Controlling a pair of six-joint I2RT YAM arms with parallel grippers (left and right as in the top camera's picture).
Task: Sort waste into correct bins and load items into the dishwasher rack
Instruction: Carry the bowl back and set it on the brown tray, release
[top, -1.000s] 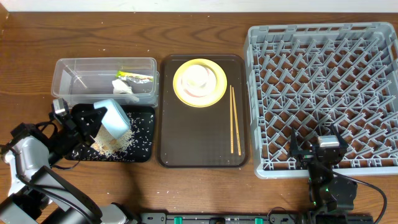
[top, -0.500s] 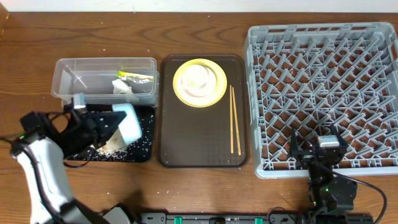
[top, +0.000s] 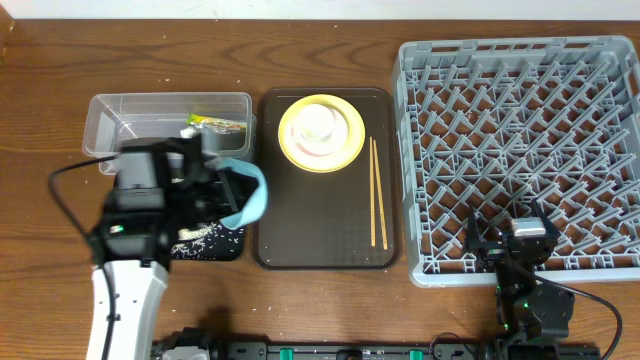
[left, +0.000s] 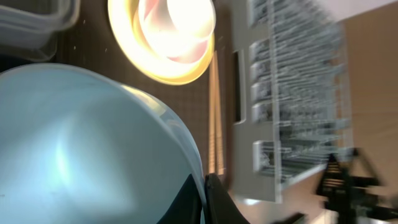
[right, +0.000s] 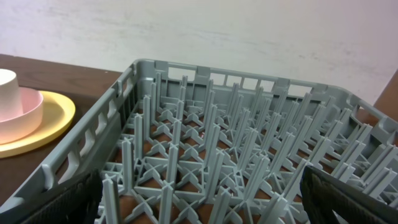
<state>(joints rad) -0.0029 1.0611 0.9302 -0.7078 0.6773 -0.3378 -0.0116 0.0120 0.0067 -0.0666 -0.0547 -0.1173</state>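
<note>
The bowl (top: 250, 195) tilts over the brown serving tray's edge, and if I opened now, the bowl would drop short of the tray's middle. My left gripper should keep holding the bowl for now and first move about 7 cm down and about 5 cm to the right, then let go of it.
My left gripper (top: 222, 196) is shut on the rim of the light blue bowl (top: 250, 195), held tilted above the seam between the black tray (top: 222, 250) and the brown serving tray (top: 310, 235). In the left wrist view the jaws (left: 204, 194) pinch the bowl (left: 81, 143) wall. A white cup (top: 318, 125) stands on the yellow plate (top: 347, 152), with chopsticks (top: 377, 195) to its right. Rice scraps (top: 200, 236) lie on the black tray. The clear tub (top: 115, 120) holds the wrapper (top: 220, 123); the tissue is hidden. My right gripper (top: 507, 232) is open and empty over the rack (top: 520, 110).
The rack (right: 217, 143) fills the right wrist view, its pegs between my right gripper's (right: 202, 199) fingers. The left arm covers part of the clear tub and the black tray. Bare wooden table lies along the far and near edges.
The left arm has lifted the bowl off the black tray and carried it right, to the brown tray's left edge. Rice stays on the black tray. The right arm is still.
</note>
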